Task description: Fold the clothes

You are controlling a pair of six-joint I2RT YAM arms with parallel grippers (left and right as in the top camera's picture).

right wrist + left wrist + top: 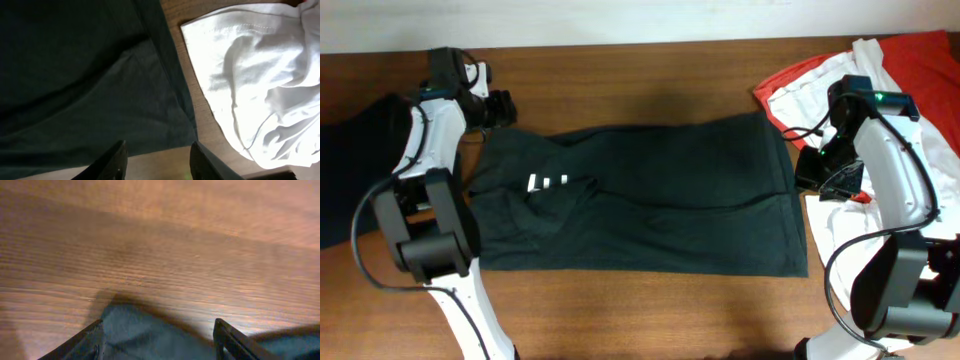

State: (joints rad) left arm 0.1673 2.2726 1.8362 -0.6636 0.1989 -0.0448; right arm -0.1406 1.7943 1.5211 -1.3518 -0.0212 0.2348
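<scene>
I should next fold the black T-shirt's far edge evenly over, so my right gripper needs the black T-shirt's far corner (763, 118) beside the white shirt.
A large black T-shirt (650, 200) lies partly folded across the middle of the table, its near side turned over, with a few white letters (548, 182) showing near its left end. My left gripper (500, 108) is at the shirt's far left corner. In the left wrist view it (157, 327) is open, with a dark corner of the shirt (145, 335) lying between the fingers. My right gripper (810, 172) hovers at the shirt's right edge. In the right wrist view it (159, 150) is open and empty, just off the black shirt's edge (75, 75).
A crumpled white shirt (840, 215) (250, 75) lies at the right under my right arm, with a red-orange one (920, 60) behind it. A dark cloth (350, 180) lies at the far left. Bare wood (650, 80) runs along the back.
</scene>
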